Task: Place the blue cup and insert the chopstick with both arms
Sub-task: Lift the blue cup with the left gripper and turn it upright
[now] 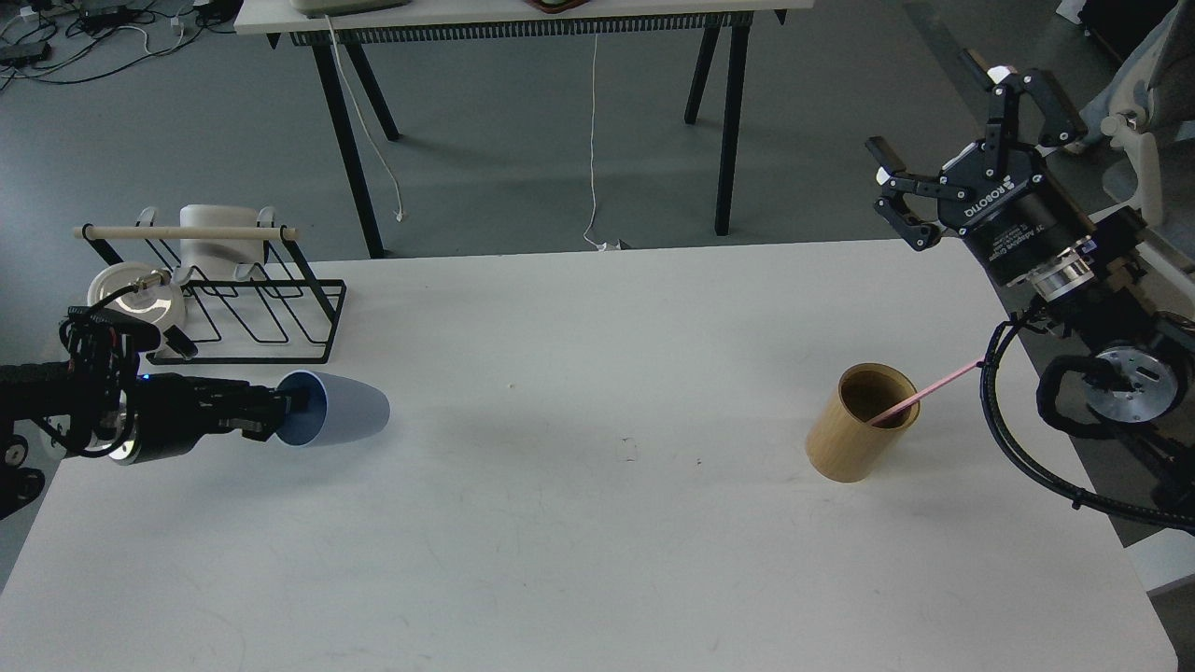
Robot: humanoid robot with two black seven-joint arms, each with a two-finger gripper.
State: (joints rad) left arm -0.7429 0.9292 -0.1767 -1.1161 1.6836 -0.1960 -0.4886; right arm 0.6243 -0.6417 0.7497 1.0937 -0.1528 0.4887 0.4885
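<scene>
My right gripper picks up the pink chopstick by its upper end (972, 366) next, since the pink chopstick goes into the blue cup (344, 409).
The pale-blue cup (341, 420) is held on its side above the white table (579, 523) at the left, its base pointing right. My left gripper (285, 415) is shut on the cup's rim, with a finger inside the mouth. The pink chopstick (924, 390) leans in the tan wooden holder (859, 437) at the right, its top end pointing right. My right gripper (938, 140) is open and empty, raised above the table's far right corner, well above the holder.
A black wire rack (243, 308) with a pale wooden rod, a white lid and a white cup stands at the back left. A black cable (1004, 420) hangs from my right arm near the chopstick's top end. Another table stands behind.
</scene>
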